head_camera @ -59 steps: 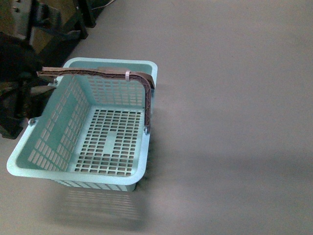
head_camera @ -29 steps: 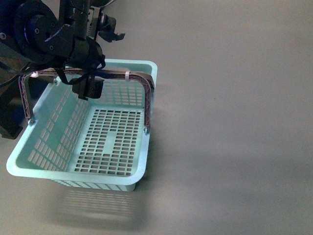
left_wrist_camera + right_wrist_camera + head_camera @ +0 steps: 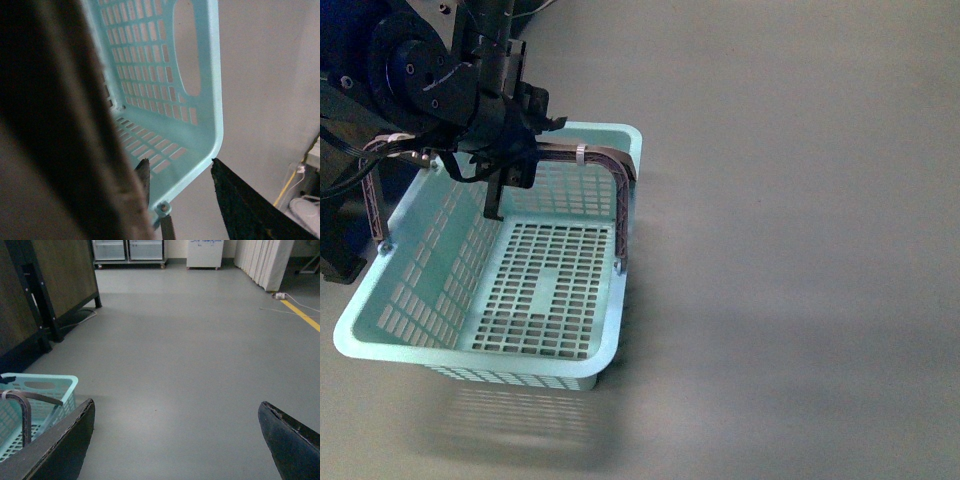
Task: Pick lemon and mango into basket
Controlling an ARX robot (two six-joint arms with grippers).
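Observation:
The robot's left gripper will grab the basket by its brown handle next. It can then carry the basket for the lemon and mango.
The turquoise basket (image 3: 430, 270) stands empty on the grey floor, its brown handle (image 3: 620, 200) upright. My left gripper (image 3: 520, 165) is open astride the middle of the basket's handle. In the left wrist view the left gripper (image 3: 179, 165) has one finger on each side of the basket's (image 3: 150, 60) handle. A blurred dark band, probably the handle, fills that view's side. My right gripper (image 3: 176, 405) is open and empty over bare floor, with the basket (image 3: 45, 385) off to one side. No lemon or mango shows in any view.
A dark wooden cabinet on black legs (image 3: 45, 285) stands beyond the basket. White cabinets (image 3: 205, 252), a curtain (image 3: 262, 260) and a yellow floor line (image 3: 302, 315) lie far off. Dark furniture (image 3: 340, 250) sits at the front view's left edge.
My left arm has moved right over the middle of the basket's handle and has dropped lower toward it. The basket has not moved.

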